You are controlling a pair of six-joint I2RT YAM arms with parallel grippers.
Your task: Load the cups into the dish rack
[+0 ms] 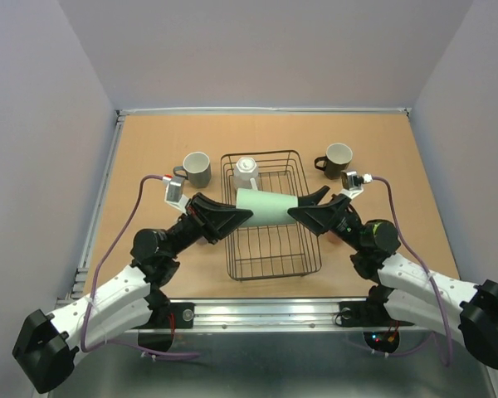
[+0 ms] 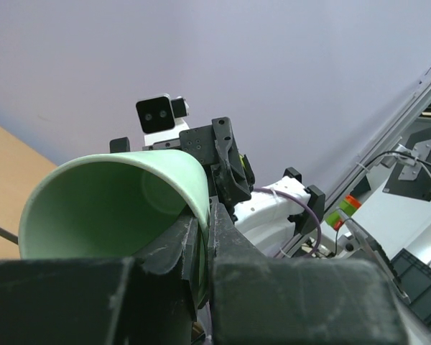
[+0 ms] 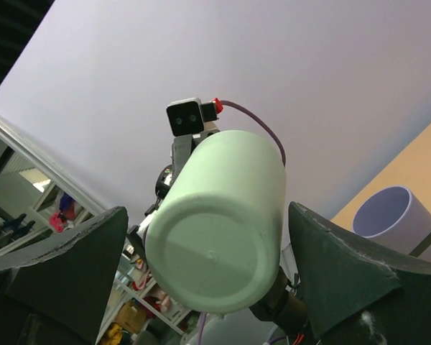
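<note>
My fingertips reach past the green tumbler's flat base, along the tumbler's side (image 1: 282,203), and closing now would catch it, so my right gripper closes next.
The green tumbler (image 1: 266,207) lies on its side in the air over the dish rack (image 1: 231,249). My left gripper (image 1: 242,215) is shut on its rim, one finger inside the mouth and one outside, as the left wrist view shows (image 2: 204,219). My right gripper (image 1: 306,204) is open, its two fingers (image 3: 79,266) either side of the tumbler's base (image 3: 212,262) without touching. A white mug (image 1: 246,171) sits in the rack's far end. The grey mug (image 1: 197,169) stands left of the rack and the black mug (image 1: 337,157) right of it. I cannot tell whether the lavender tumbler shows in the right wrist view; the red-pink tumbler is out of view.
A pale cup rim (image 3: 391,213) shows by a rack wire at the right edge of the right wrist view; I cannot tell which cup it is. Walls close the table on the left, far and right sides. A metal rail runs along the near edge (image 1: 266,311).
</note>
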